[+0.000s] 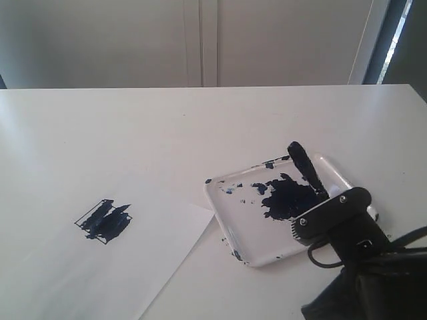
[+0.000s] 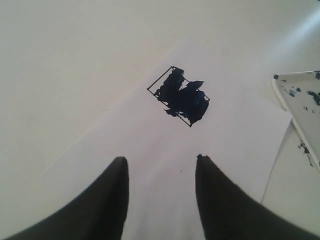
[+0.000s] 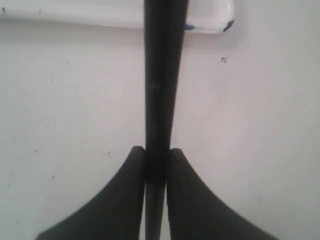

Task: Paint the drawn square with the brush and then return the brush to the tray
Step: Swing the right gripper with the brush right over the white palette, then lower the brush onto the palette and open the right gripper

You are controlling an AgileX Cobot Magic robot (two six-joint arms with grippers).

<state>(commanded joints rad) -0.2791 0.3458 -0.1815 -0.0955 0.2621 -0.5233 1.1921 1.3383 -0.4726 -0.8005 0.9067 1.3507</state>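
Observation:
The black brush slants up with its dark tip (image 1: 294, 148) high above the tray's paint blot (image 1: 285, 199), so my right gripper keeps hold of the brush until it is lower.
The drawn square (image 1: 103, 220) (image 2: 179, 96) sits on the white paper sheet (image 1: 127, 267), largely smeared with dark navy paint. The clear tray (image 1: 215, 200) lies to the paper's right and holds a navy paint blot (image 1: 287, 198). My right gripper (image 1: 324, 201) (image 3: 156, 159) is shut on the black brush (image 1: 305, 167) (image 3: 160, 85). The brush slants up and back over the tray's right part, its dark tip raised above the tray. My left gripper (image 2: 160, 160) hangs open above the paper with nothing in it, a short way from the square. It is out of the exterior view.
The white table (image 1: 200, 127) stretches back to a pale wall. A tray corner (image 2: 300, 95) with paint splatters shows beside the paper's edge in the left wrist view. The right arm and a black cable (image 1: 407, 237) fill the front right corner.

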